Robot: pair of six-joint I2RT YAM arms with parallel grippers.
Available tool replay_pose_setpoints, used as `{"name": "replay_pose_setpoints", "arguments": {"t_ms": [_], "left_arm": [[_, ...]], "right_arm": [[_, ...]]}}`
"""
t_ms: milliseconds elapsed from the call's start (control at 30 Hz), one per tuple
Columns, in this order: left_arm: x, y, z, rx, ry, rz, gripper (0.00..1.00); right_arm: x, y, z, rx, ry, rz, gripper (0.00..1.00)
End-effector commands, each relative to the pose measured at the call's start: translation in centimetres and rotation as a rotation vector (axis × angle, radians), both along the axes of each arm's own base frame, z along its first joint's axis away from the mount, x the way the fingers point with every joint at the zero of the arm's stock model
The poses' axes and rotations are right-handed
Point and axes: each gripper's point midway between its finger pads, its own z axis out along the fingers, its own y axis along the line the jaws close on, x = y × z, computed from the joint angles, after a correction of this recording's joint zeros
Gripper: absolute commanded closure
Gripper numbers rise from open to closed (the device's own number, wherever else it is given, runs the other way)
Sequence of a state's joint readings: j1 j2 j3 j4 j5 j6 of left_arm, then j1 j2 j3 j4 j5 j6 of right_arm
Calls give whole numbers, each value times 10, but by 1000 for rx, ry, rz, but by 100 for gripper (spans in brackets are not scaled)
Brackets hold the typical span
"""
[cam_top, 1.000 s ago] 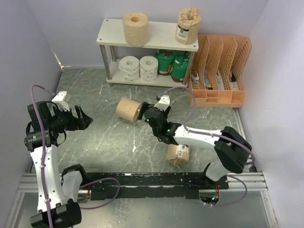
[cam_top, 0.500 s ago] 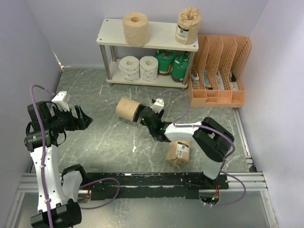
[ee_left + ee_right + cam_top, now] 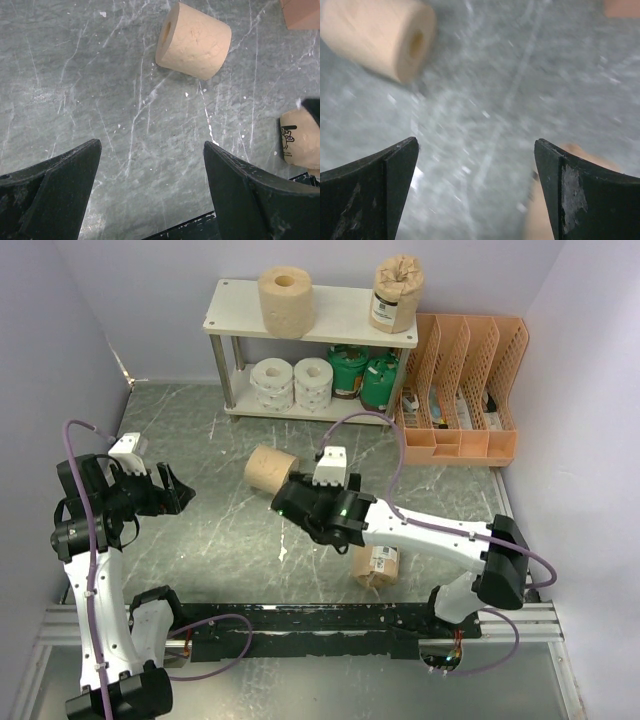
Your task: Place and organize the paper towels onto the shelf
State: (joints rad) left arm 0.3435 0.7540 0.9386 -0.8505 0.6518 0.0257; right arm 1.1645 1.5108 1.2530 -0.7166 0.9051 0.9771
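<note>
Next, my right gripper grabs the second wrapped barcode roll by its gathered paper end (image 3: 374, 583), leaving its opposite end free to stand on the shelf (image 3: 340, 315).
The shelf (image 3: 340, 315) stands at the back. Its top board holds a bare tan roll (image 3: 285, 300) and a paper-wrapped barcode roll (image 3: 397, 292). Its lower board holds two white patterned rolls (image 3: 292, 383) and two green rolls (image 3: 364, 374). A second bare tan roll (image 3: 268, 470) lies on its side on the table; it also shows in the left wrist view (image 3: 192, 40) and, blurred, in the right wrist view (image 3: 375, 37). A second wrapped barcode roll (image 3: 375, 565) lies nearer the front. My right gripper (image 3: 292, 508) (image 3: 476, 145) is open and empty just in front of the loose tan roll. My left gripper (image 3: 175, 490) (image 3: 152, 150) is open and empty at the left.
An orange perforated file organizer (image 3: 460, 390) stands right of the shelf. Grey walls close in the left, back and right sides. A black rail (image 3: 300, 625) runs along the near edge. The right arm's purple cable (image 3: 385, 435) loops over the table's middle.
My right arm has lifted up and toward the front, away from the loose tan roll. The right wrist view is motion-blurred. The left arm and all rolls have not moved.
</note>
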Motion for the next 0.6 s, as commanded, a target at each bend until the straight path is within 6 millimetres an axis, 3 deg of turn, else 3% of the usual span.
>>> {"name": "replay_pose_setpoints", "arguments": {"t_ms": [0, 100, 200, 400, 567], "left_arm": [[-1, -2, 2, -5, -17, -14, 5], [-1, -3, 2, -7, -18, -20, 5], [-2, -4, 2, -7, -21, -25, 5], [-4, -4, 6, 0, -41, -23, 5], [-6, -4, 9, 7, -54, -19, 5]], "right_arm": [[-77, -100, -34, -518, 283, 25, 0], [-120, -102, -52, -457, 424, 100, 0], [-142, -113, -60, -403, 478, 111, 0], [-160, -133, -65, -388, 536, 172, 0], [-156, -150, -73, -464, 515, 185, 0]]}}
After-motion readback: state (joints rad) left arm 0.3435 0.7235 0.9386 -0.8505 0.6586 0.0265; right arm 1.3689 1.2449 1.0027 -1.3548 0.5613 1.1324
